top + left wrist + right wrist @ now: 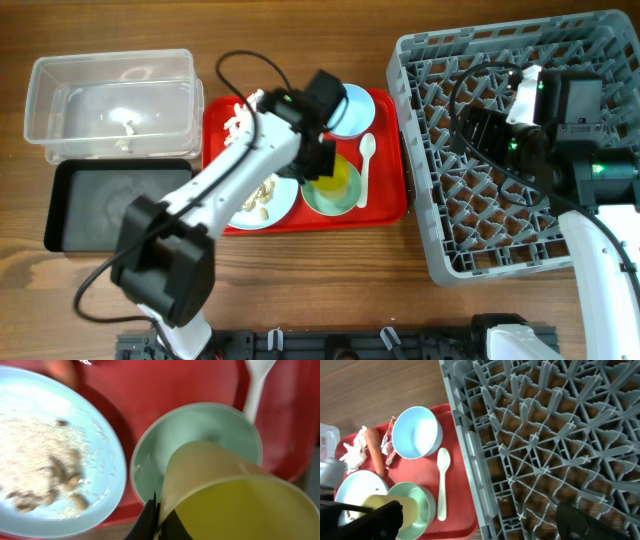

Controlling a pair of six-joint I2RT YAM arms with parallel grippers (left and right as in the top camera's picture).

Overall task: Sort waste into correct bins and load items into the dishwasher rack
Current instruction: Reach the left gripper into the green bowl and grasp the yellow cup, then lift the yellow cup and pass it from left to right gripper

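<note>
My right gripper is to grip the yellow cup around its outer body next, leaving the cup's rim to my left gripper, so that the rack gets loaded.
My left gripper is shut on the rim of the small yellow cup and holds it tilted over the pale green bowl on the red tray. The light blue plate with beige scraps lies left of the bowl. The pale blue-white bowl, white spoon, carrot, red wrapper and tissue lie on the tray. My right gripper is open and empty over the grey dishwasher rack.
The clear tub with a few small scraps inside stands at the far left. The black tray lies in front of it. The rack fills the right side, close beside the red tray.
</note>
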